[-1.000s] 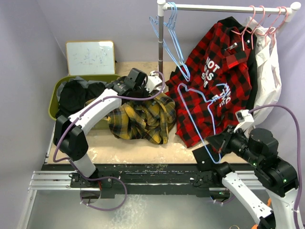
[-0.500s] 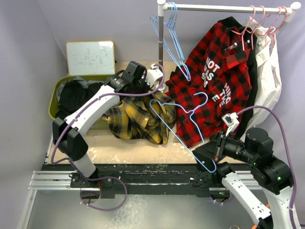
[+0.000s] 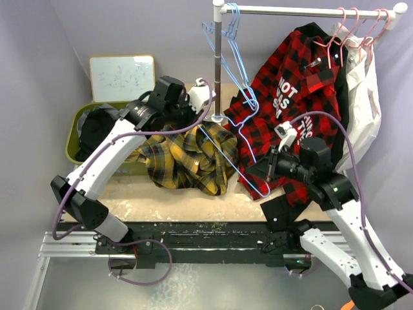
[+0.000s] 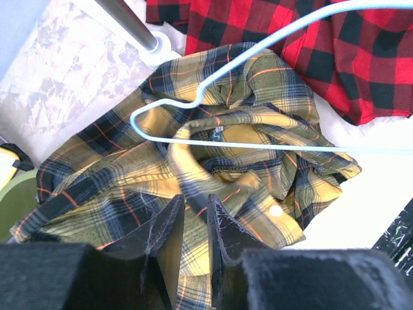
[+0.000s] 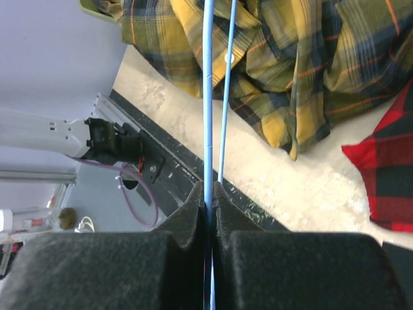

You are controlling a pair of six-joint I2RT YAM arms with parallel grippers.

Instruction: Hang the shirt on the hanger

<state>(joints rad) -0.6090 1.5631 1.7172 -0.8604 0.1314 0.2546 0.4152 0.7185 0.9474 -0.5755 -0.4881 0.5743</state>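
My left gripper will next grab the plaid shirt's yellow piece at the open collar's edge (image 4: 197,186), so that the hanger can slide inside.
The yellow-and-navy plaid shirt (image 3: 184,158) lies crumpled on the table, left of centre. In the left wrist view the shirt (image 4: 271,110) shows its open collar facing up. My left gripper (image 3: 193,116) hangs over its top edge. Its jaws (image 4: 197,205) stand a narrow gap apart with a yellow band of the shirt visible below them through the gap. My right gripper (image 3: 263,173) is shut on the light-blue wire hanger (image 3: 226,154). The hanger reaches left across the shirt, one shoulder end over the collar (image 4: 258,146). The right wrist view shows the pinched wire (image 5: 208,97) over the shirt (image 5: 310,58).
A clothes rail (image 3: 303,10) at the back carries spare blue hangers (image 3: 229,58), a red-and-black checked shirt (image 3: 290,110), pink hangers (image 3: 352,29) and a white garment (image 3: 361,90). Its pole (image 3: 217,71) stands behind the shirt. A green bin (image 3: 72,139) and whiteboard (image 3: 122,77) sit at the left.
My right arm has swung the hanger left and forward, from over the red shirt to across the plaid shirt. My left gripper has risen, open, with nothing in it yet.
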